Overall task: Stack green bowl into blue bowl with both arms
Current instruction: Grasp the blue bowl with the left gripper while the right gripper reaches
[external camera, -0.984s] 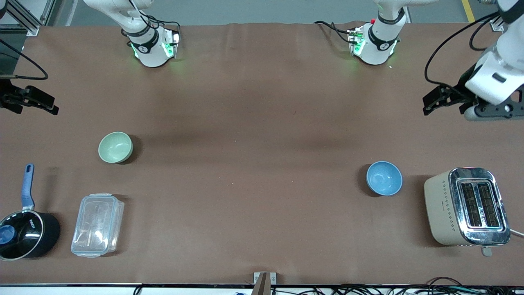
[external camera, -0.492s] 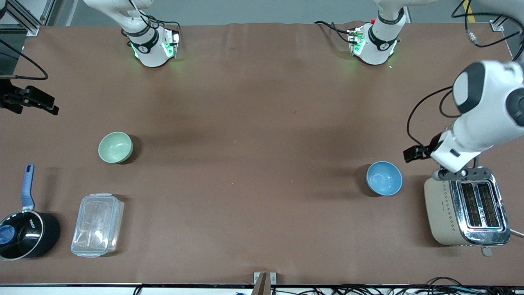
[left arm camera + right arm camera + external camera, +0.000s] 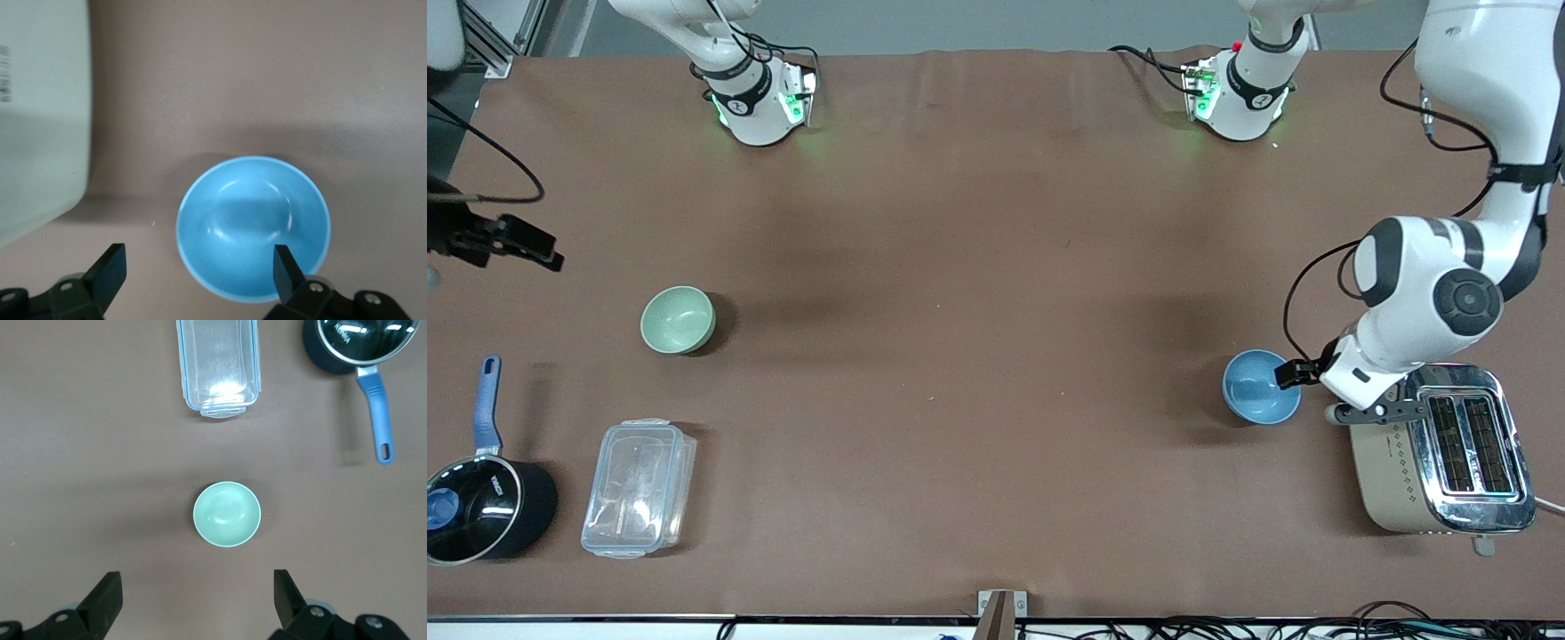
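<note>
The blue bowl needs to be gripped next by its rim with my left gripper, so that its inside stays free for the green bowl.
The green bowl sits upright toward the right arm's end of the table; it also shows in the right wrist view. The blue bowl sits toward the left arm's end, beside the toaster; it also shows in the left wrist view. My left gripper hangs open and empty over the blue bowl's rim on the toaster side, one finger over the rim, the other over bare table. My right gripper is open and empty, high over the table's end, apart from the green bowl.
A beige and chrome toaster stands close beside the blue bowl, under the left arm's wrist. A clear lidded container and a black saucepan with a blue handle lie nearer the front camera than the green bowl.
The left arm has swung in from the table's end and come down over the blue bowl's edge. The right gripper has shifted slightly. Both bowls have stayed put.
</note>
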Robot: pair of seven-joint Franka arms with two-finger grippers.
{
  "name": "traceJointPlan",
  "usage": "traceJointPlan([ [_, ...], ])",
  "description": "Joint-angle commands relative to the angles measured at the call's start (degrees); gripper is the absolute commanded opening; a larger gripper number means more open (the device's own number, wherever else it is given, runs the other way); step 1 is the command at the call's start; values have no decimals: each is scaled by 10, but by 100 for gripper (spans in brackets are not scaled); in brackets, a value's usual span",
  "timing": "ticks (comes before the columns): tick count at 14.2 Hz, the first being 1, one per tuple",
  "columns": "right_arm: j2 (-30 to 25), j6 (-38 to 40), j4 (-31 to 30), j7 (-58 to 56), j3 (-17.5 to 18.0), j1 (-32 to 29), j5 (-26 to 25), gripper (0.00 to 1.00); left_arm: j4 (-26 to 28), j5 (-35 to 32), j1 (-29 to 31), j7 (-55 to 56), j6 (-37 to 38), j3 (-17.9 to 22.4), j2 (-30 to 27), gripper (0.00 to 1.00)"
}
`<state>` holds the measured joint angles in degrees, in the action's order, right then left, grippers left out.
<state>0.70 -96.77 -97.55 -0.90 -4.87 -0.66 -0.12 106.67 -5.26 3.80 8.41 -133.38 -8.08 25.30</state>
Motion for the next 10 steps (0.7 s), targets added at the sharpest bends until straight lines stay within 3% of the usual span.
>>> traceJointPlan([
  [1, -10, -63, -81, -8, -20, -2, 10, 100, 15, -10, 5, -1, -70, -2, 40, 86],
  [5, -8, -178, -185, -30, -52, -3, 10, 99, 21, -11, 5, -2, -99, -1, 60, 70],
  [7, 10, -222, -219, -35, -64, -2, 10, 99, 25, -11, 5, -2, -98, -1, 62, 57],
  [10, 54, -280, -246, -35, -67, -5, 10, 98, 25, -11, 5, 3, -96, -2, 65, 12],
])
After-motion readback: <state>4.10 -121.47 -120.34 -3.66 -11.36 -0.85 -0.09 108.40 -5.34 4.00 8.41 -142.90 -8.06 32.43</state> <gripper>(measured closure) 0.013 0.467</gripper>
